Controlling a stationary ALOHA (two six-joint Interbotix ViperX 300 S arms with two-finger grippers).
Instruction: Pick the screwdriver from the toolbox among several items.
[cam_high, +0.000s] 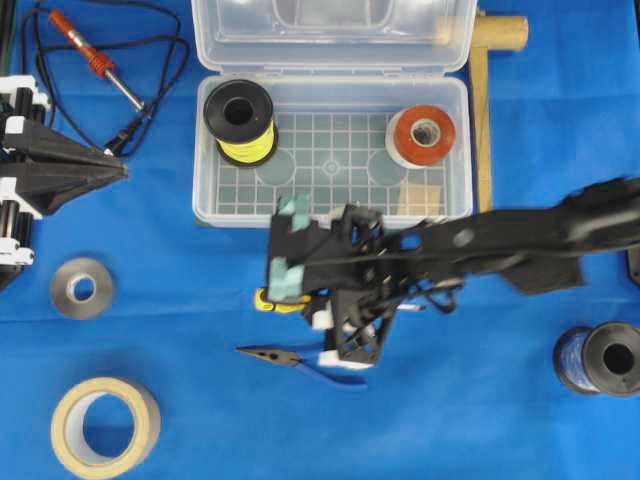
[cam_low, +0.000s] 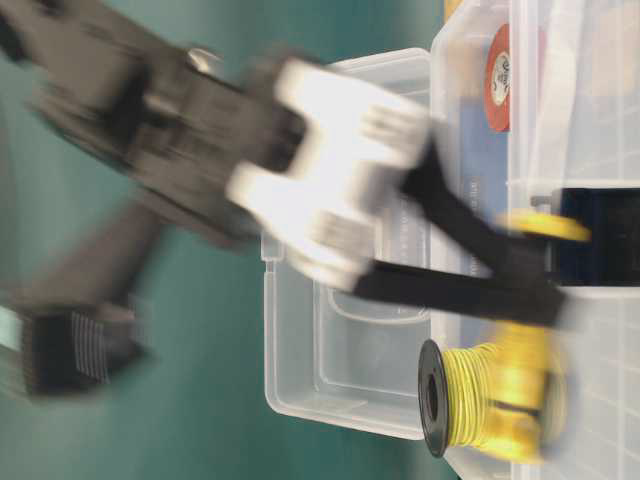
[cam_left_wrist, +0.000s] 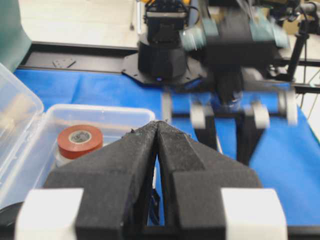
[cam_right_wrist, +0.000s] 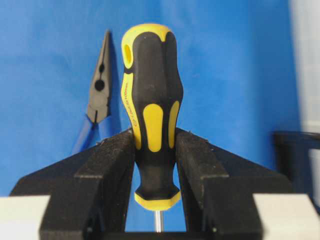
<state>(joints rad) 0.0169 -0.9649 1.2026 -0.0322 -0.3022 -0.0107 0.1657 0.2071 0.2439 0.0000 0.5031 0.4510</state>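
My right gripper keeps holding the handle for now, since the yellow-and-black handle (cam_high: 278, 301) hangs above the blue cloth beside the pliers. I should lower the gripper about 9 cm first, then let go of the screwdriver.
My right gripper (cam_right_wrist: 154, 145) is shut on the screwdriver (cam_right_wrist: 152, 100), pinching the lower part of its yellow-and-black handle; the silver shaft runs back between the fingers. In the overhead view this gripper (cam_high: 300, 298) is in front of the toolbox (cam_high: 330, 205), over the blue cloth, with the yellow handle end (cam_high: 266, 298) sticking out to the left. The open toolbox holds a black spool of yellow wire (cam_high: 238, 120), an orange-red tape roll (cam_high: 423, 135) and a wooden block (cam_high: 420, 198). My left gripper (cam_high: 112, 170) is shut and empty at the far left (cam_left_wrist: 159, 126).
Blue-handled pliers (cam_high: 300, 357) lie on the cloth just in front of my right gripper and also show in the right wrist view (cam_right_wrist: 99, 92). A soldering iron (cam_high: 95, 60) with its cord lies back left. A grey roll (cam_high: 82, 288), a masking tape roll (cam_high: 105, 425) and a blue spool (cam_high: 598, 358) lie around.
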